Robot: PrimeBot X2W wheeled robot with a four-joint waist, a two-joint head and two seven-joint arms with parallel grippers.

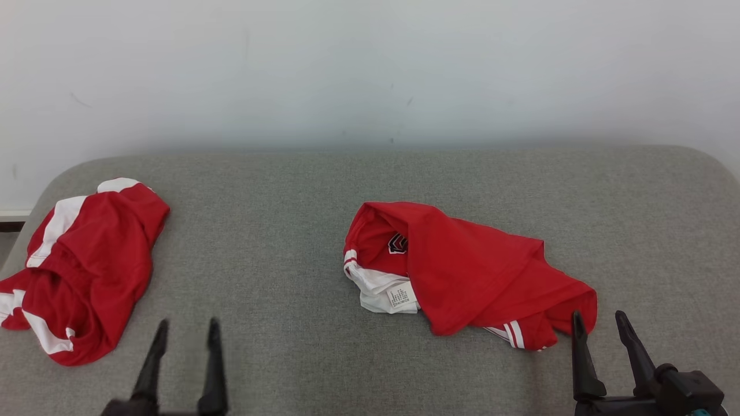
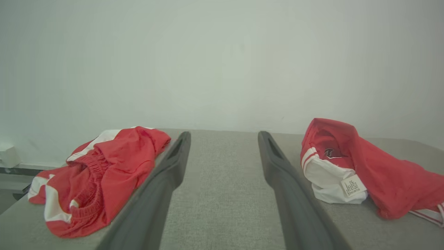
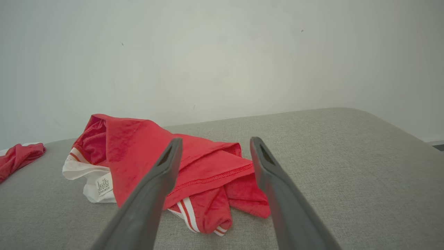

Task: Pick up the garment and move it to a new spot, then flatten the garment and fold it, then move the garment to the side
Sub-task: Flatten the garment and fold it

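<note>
The crumpled red garment (image 1: 462,268) needs to go to a new spot, so the robot's left gripper needs to grab the garment by its white edge (image 1: 376,283) next.
A crumpled red garment (image 1: 462,268) with white trim and a white label lies near the middle of the grey padded surface (image 1: 277,231); it also appears as the garment (image 2: 364,166) at the right of the left wrist view and the garment (image 3: 194,163) ahead in the right wrist view. My right gripper (image 1: 601,320) stands open just beside the garment's near right corner, its jaws framing that red hem without holding it (image 3: 215,142). My left gripper (image 1: 186,326) is open over bare surface at the lower left, between the two red pieces (image 2: 223,135).
A second red and white garment (image 1: 81,266), shorts with an elastic waistband (image 2: 100,173), lies bunched at the surface's left edge. A pale wall (image 1: 370,69) rises behind the surface. The surface's right corner curves away (image 3: 381,125).
</note>
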